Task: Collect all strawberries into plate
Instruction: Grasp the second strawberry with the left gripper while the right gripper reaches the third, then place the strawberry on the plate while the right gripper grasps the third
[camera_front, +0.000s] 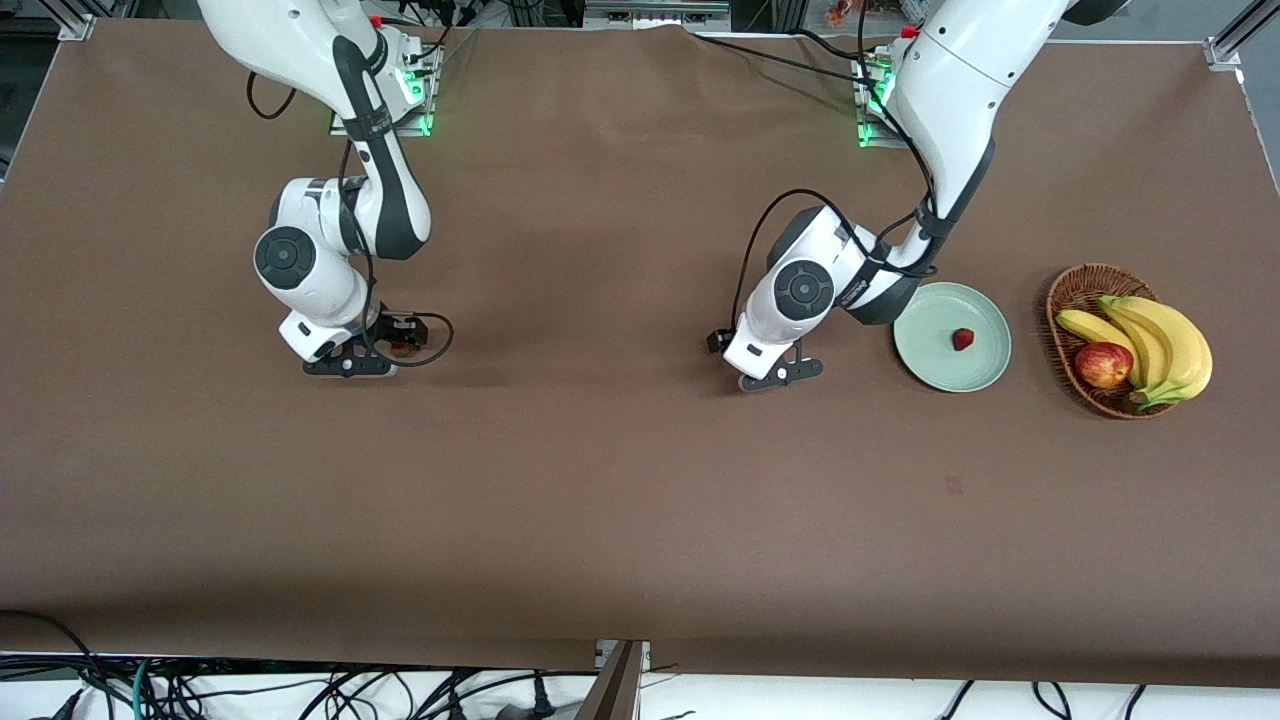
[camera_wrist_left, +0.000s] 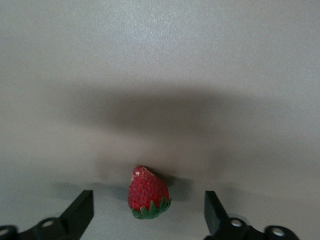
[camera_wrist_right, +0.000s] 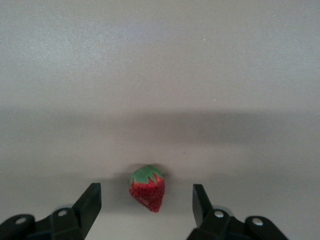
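I will close my left gripper on the strawberry's red body, because the gripper's fingers are beside it on the tabletop.
A pale green plate lies toward the left arm's end of the table, with one strawberry on it. My left gripper is down at the table beside the plate. In the left wrist view that gripper is open around a second strawberry lying on the cloth, with a gap on each side. My right gripper is low near the right arm's end. In its wrist view it is open, straddling a third strawberry without touching it.
A wicker basket with bananas and a red-yellow apple stands beside the plate, closer to the left arm's end. Brown cloth covers the whole table.
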